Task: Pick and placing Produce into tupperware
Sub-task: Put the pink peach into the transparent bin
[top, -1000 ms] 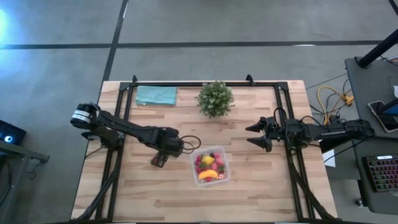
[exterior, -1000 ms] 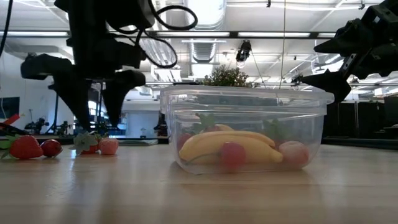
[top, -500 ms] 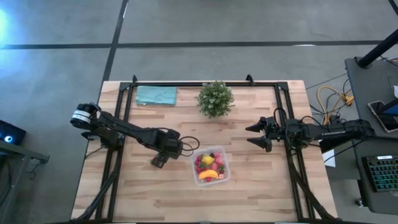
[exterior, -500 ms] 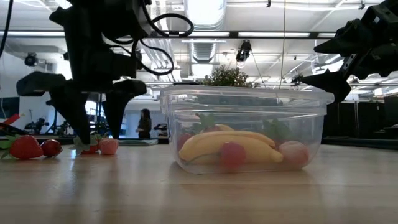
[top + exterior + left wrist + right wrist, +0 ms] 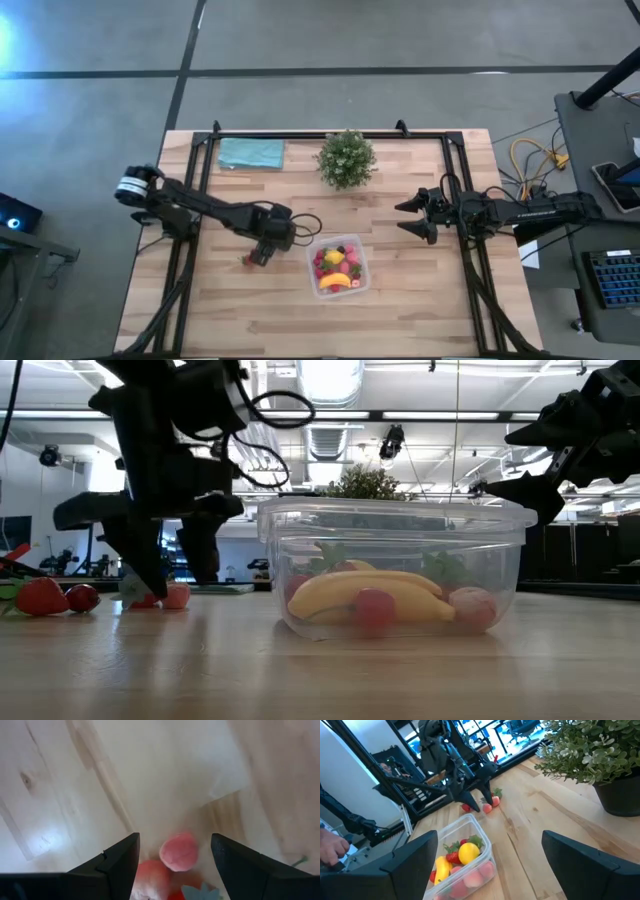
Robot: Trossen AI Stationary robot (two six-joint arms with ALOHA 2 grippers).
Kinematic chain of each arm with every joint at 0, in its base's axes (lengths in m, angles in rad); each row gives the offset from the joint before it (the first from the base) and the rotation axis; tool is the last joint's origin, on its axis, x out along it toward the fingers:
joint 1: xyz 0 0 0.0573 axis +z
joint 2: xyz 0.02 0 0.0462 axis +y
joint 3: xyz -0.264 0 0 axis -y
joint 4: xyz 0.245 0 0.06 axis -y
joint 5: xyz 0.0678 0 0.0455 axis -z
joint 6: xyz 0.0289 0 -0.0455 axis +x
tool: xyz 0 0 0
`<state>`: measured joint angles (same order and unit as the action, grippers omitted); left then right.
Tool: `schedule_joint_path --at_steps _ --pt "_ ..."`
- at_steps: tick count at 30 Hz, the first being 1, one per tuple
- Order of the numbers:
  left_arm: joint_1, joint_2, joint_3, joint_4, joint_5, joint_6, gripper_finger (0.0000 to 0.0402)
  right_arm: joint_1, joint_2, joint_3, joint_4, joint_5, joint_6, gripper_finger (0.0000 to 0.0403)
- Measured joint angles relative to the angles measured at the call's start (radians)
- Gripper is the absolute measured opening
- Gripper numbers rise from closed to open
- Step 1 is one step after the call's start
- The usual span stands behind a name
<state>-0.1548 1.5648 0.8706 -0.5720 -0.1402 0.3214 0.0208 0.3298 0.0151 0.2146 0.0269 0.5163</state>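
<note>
My left gripper grabs the pink piece by its rounded sides next, to put it into the tupperware (image 5: pixel 339 267).
The clear tupperware (image 5: pixel 339 267) (image 5: pixel 395 570) (image 5: pixel 462 857) stands on the wooden table and holds a banana (image 5: pixel 365 595), a lemon (image 5: pixel 465 852) and red and pink fruits. A small cluster of loose fruit lies to its left: a pink piece (image 5: pixel 179 851) (image 5: pixel 176 595) and red ones (image 5: pixel 245 261). My left gripper (image 5: pixel 260 252) (image 5: pixel 178 570) (image 5: pixel 175 840) is open and points down over this cluster, one finger on each side of the pink piece. My right gripper (image 5: pixel 415 217) (image 5: pixel 525 460) (image 5: pixel 490 836) hangs open in the air, right of the tupperware.
A bushy potted plant (image 5: pixel 346 158) (image 5: pixel 590 755) stands behind the tupperware, and a flat teal cloth (image 5: pixel 251 152) lies at the far left. A strawberry and a cherry (image 5: pixel 40 596) (image 5: pixel 82 597) lie farther left in the low view. Black frame rails (image 5: pixel 190 230) run along both table sides.
My left gripper has shifted a little toward the tupperware and sunk lower over the loose fruit cluster, still open. In the high view a red fruit now shows just left of it. The fruits and my right arm have kept still.
</note>
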Motion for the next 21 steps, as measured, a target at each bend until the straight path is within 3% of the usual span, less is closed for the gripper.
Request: schedule_joint_path --at_steps 10,21 --pt "0.047 0.019 -0.005 -0.006 0.013 0.026 0.0228 0.0 0.0 0.0 0.0 0.0 0.0 0.0347" --pt "0.063 0.019 -0.012 -0.01 0.052 0.051 0.0145 0.0 0.0 0.0 0.0 0.0 0.0 0.0343"
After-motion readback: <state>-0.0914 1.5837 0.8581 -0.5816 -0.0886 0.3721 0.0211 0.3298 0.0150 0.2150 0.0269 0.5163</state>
